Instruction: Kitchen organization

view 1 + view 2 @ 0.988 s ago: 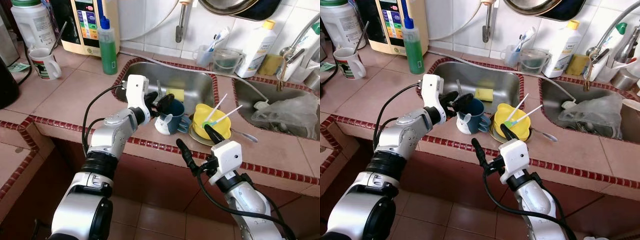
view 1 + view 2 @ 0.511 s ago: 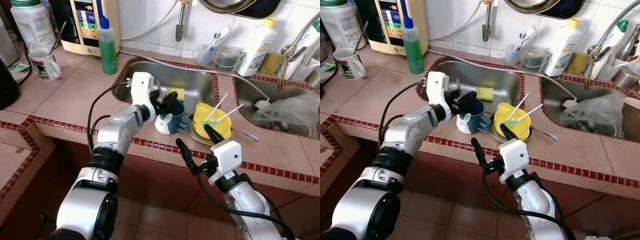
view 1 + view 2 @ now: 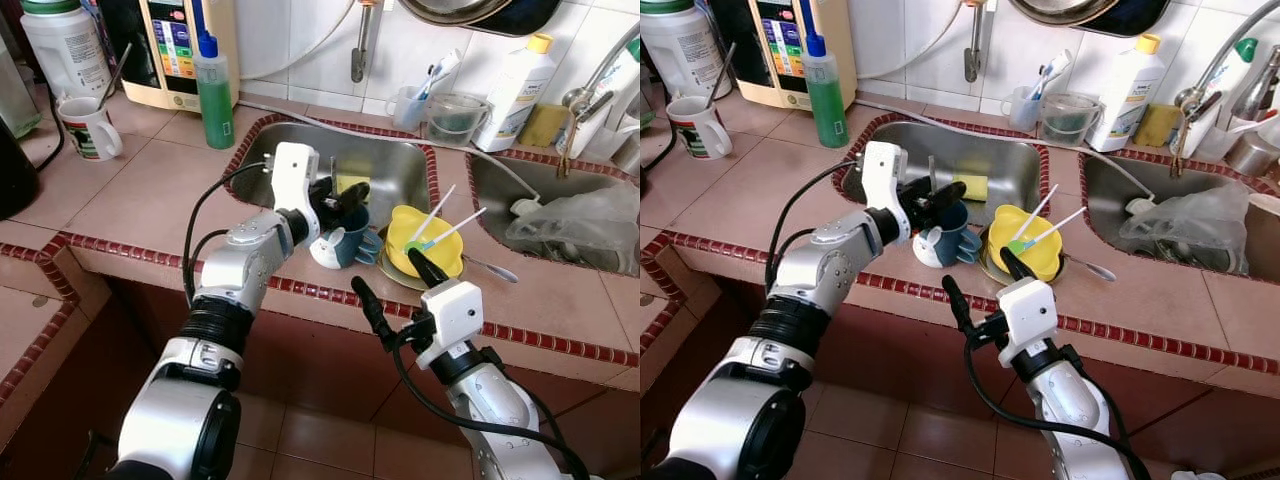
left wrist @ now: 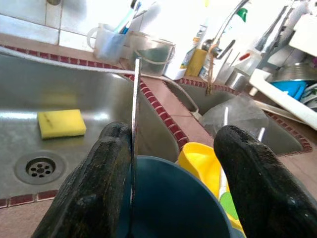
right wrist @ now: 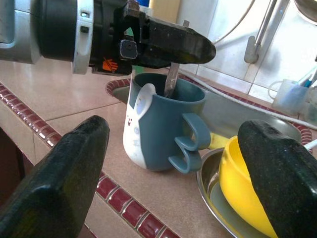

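Observation:
My left gripper grabs the metal spoon by the upper end of its handle next, since the blue mug's side closes around everything lower down.
A blue mug with a white animal face stands on the tiled counter by the sink's front rim, handle toward a yellow bowl. A thin metal utensil stands upright in the mug. My left gripper hovers open just over the mug's mouth, and the utensil rests against one of its fingers. My right gripper is open in front of the counter edge, level with the mug and apart from it. The bowl sits on a metal plate and holds white sticks with green tips.
A yellow sponge lies in the steel sink behind the mug. A green soap bottle and a white mug stand at the left. A spoon lies right of the bowl. A plastic bag fills the right sink.
My left gripper has moved right and forward, from beside the mug's rim to over its mouth, and the utensil has shifted slightly right with it. The right arm has not moved.

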